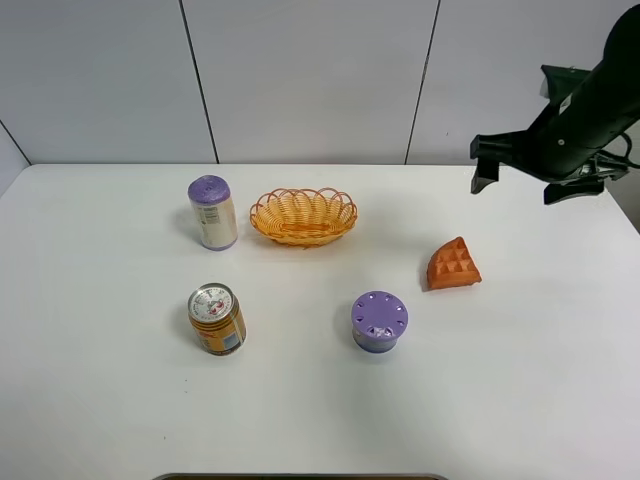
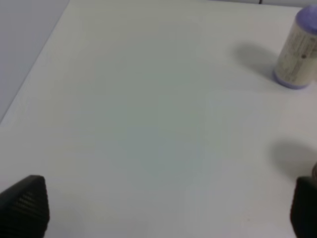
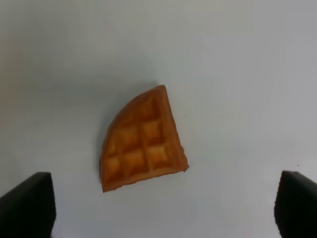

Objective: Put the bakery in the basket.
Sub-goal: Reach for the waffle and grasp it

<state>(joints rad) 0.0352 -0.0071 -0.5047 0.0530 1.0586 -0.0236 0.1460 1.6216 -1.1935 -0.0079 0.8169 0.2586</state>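
Observation:
Next, my right gripper grabs the bakery across its wide end (image 1: 455,276) to put it in the basket (image 1: 303,216).
The bakery, an orange-brown waffle wedge (image 1: 453,266), lies flat on the white table right of centre; the right wrist view shows it (image 3: 142,143) from above, centred between the fingertips. The orange woven basket (image 1: 303,216) stands empty at the back centre. My right gripper (image 1: 515,172) is open, raised above the table behind and to the right of the waffle. My left gripper (image 2: 168,208) is open over bare table; only its dark fingertips (image 2: 25,206) show, and it is out of the exterior view.
A cream can with a purple lid (image 1: 212,212) stands left of the basket; it also shows in the left wrist view (image 2: 297,52). An orange-labelled can (image 1: 216,319) stands at the front left. A short purple container (image 1: 379,321) stands at the front centre.

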